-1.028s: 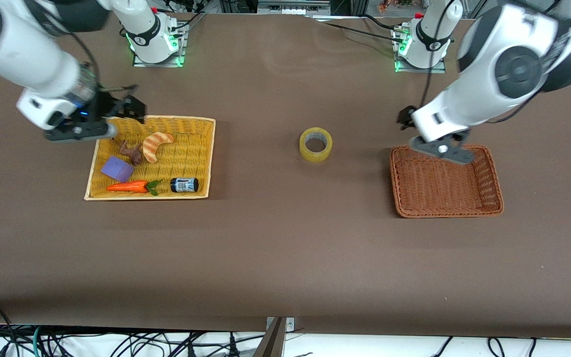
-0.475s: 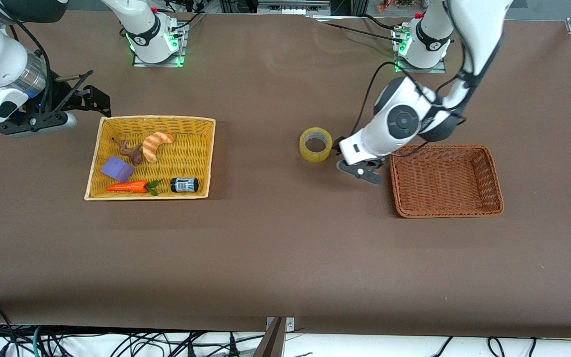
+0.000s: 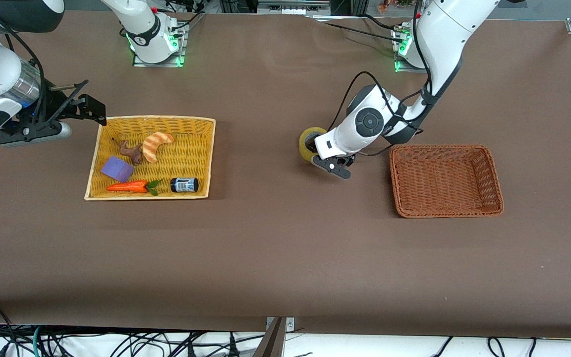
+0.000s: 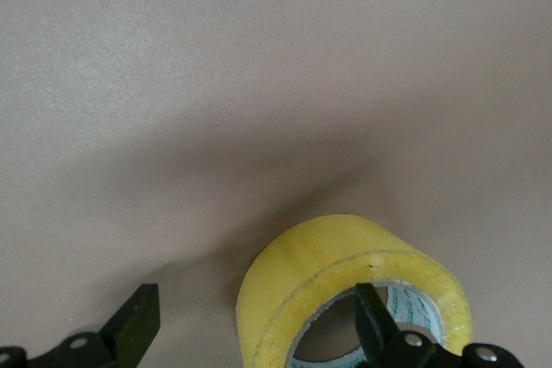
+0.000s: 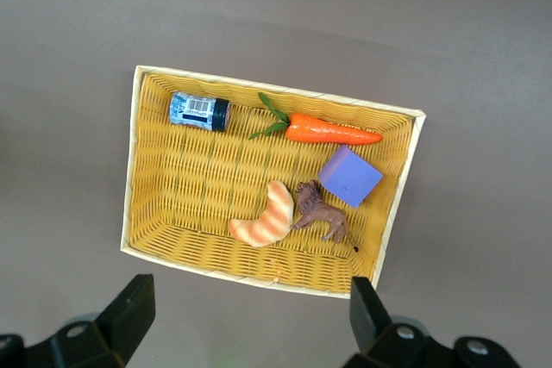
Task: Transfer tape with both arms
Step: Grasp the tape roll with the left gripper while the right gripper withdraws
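Observation:
My left gripper is to grab the tape next by its ring wall (image 3: 305, 146), so that it can move the tape over into the brown basket.
The tape (image 3: 307, 141), a yellowish ring with a grey core, lies flat on the brown table between the two baskets, partly hidden by the left wrist. My left gripper (image 3: 321, 154) is down at it and open. In the left wrist view the left gripper (image 4: 256, 321) straddles the wall of the tape (image 4: 319, 269), with one finger (image 4: 373, 314) inside the hole and the other (image 4: 138, 325) outside, apart from the roll. My right gripper (image 3: 81, 103) is open and empty, up in the air beside the yellow basket's corner; in the right wrist view the right gripper (image 5: 250, 316) looks down on that basket.
The yellow basket (image 3: 209, 148) holds a croissant (image 3: 155, 145), a toy animal (image 3: 131, 151), a purple block (image 3: 116, 169), a carrot (image 3: 128, 187) and a dark jar (image 3: 184, 185). An empty brown basket (image 3: 494, 173) stands toward the left arm's end, close to the left arm's elbow.
My left arm has swung from over the brown basket down to the tape, its fingers now straddling the roll's wall. My right gripper has drawn off the yellow basket toward the table's end.

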